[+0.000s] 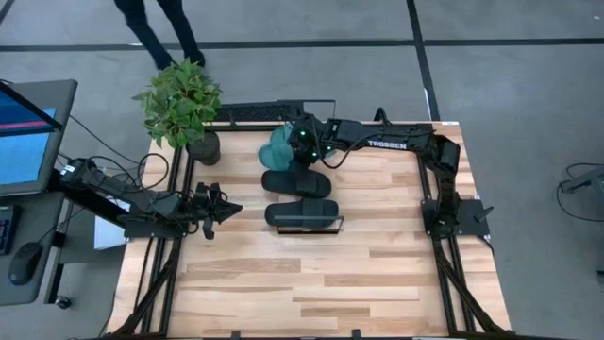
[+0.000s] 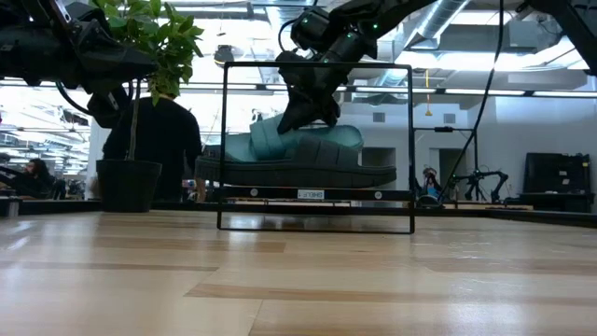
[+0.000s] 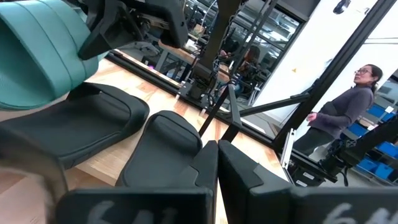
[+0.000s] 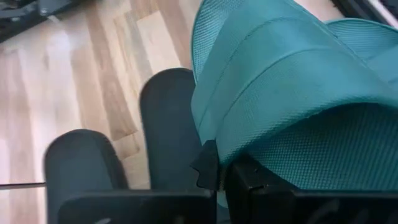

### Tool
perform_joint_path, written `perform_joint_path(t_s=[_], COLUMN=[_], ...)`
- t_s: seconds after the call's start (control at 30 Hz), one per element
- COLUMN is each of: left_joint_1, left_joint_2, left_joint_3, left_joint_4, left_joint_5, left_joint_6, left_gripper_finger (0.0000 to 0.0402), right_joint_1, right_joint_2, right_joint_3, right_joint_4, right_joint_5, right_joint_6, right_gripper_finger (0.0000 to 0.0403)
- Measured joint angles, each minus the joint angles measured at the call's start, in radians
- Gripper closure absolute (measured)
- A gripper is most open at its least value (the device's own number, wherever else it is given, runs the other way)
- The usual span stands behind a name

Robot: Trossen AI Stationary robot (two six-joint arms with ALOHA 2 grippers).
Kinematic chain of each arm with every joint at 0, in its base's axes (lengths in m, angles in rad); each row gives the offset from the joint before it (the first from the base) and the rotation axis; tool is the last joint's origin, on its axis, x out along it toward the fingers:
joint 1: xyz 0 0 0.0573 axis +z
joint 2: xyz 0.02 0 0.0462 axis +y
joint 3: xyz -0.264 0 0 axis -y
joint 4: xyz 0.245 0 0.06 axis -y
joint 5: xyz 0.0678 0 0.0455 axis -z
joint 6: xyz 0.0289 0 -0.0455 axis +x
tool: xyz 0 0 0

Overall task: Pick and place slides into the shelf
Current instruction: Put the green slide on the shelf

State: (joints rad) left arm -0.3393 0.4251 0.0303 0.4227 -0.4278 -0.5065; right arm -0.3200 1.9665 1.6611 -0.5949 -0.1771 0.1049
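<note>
My right gripper should keep hold of the teal slide and lower it about 2 cm first, then let go of it alongside the black slide (image 1: 294, 183). The teal slide is still tilted in my fingers by its strap (image 1: 281, 148), so it's too early to let go.
My right gripper (image 1: 300, 142) reaches over the table's far middle and is shut on a teal slide (image 1: 278, 147) (image 2: 303, 145). A second teal shape (image 4: 364, 31) shows behind it. Two black slides (image 1: 300, 182) (image 1: 302, 213) lie side by side nearer, soles down, on the shelf's plank (image 2: 317, 194), inside its black wire frame (image 2: 224, 149). My left gripper (image 1: 229, 210) waits shut at the table's left, pointing toward the black slides (image 3: 155, 149). My right gripper pinches the teal slide's wide ribbed strap (image 4: 261, 143) at its edge between both fingers (image 4: 208, 165), coming from above and pointing down (image 2: 308, 107). The slide sits tilted under the fingers; the black slide in front hides its underside, so whether it is lifted clear does not show.
A potted plant (image 1: 181, 104) stands at the table's far left corner, close to the teal slides. A person's legs (image 1: 160, 33) are beyond the far edge, and another person (image 3: 339, 115) stands in the room. Bare wood (image 1: 311, 283) fills the near half.
</note>
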Motion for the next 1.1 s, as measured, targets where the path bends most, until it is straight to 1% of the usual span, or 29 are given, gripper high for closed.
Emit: perform_joint_path(t_s=[0.23, 0.4, 0.5, 0.7, 0.83, 1.1], left_joint_1=[0.000, 0.000, 0.000, 0.000, 0.000, 0.000], left_joint_2=[0.000, 0.000, 0.000, 0.000, 0.000, 0.000], left_joint_3=[0.000, 0.000, 0.000, 0.000, 0.000, 0.000], left_joint_4=[-0.007, -0.008, -0.009, -0.010, -0.012, -0.016], left_joint_5=[0.003, 0.004, 0.004, 0.004, 0.004, 0.004], left_joint_6=[-0.014, -0.014, -0.014, -0.026, -0.026, -0.026], left_gripper_finger=[0.0401, 0.0401, 0.0401, 0.0401, 0.0401, 0.0401], right_joint_1=[-0.003, -0.001, 0.006, 0.011, 0.011, 0.001], right_joint_2=[0.001, 0.018, 0.014, 0.005, 0.005, 0.008], right_joint_3=[0.000, 0.002, -0.011, -0.038, -0.040, -0.043], right_joint_4=[-0.005, -0.044, -0.075, -0.094, -0.096, -0.024], right_joint_5=[0.014, -0.049, -0.061, -0.105, -0.110, -0.110], right_joint_6=[0.005, 0.035, 0.039, 0.111, 0.157, 0.268], right_gripper_finger=[0.0403, 0.0403, 0.0403, 0.0403, 0.0403, 0.0403])
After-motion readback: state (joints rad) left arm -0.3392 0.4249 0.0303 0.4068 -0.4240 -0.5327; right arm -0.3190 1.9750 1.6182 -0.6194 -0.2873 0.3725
